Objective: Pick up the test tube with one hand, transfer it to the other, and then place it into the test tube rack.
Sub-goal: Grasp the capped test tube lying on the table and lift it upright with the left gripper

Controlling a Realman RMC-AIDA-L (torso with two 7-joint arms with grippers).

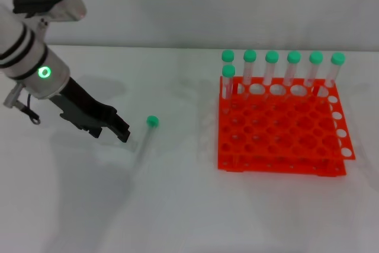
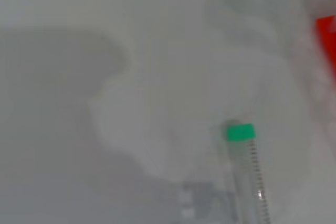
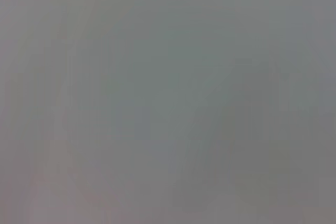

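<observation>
My left gripper's fingers are still above and short of the test tube [image 1: 145, 143] [image 2: 248, 177], so it is too early to close, and the gripper lowers toward it next.
The test tube [image 1: 145, 143] lies flat on the white table, its green cap [image 1: 153, 121] pointing away from me. It also shows in the left wrist view, where the test tube [image 2: 248, 177] lies with its cap [image 2: 240, 132] toward the middle. My left gripper [image 1: 110, 131], black on the green-lit arm, hovers just left of the tube with its fingers apart and nothing between them. The orange-red test tube rack [image 1: 278, 146] stands to the right. My right gripper is out of view.
Several green-capped tubes [image 1: 272, 69] stand upright in the rack's back row, and one more [image 1: 228, 81] at its left. A red corner of the rack [image 2: 328, 40] shows in the left wrist view. The right wrist view is plain grey.
</observation>
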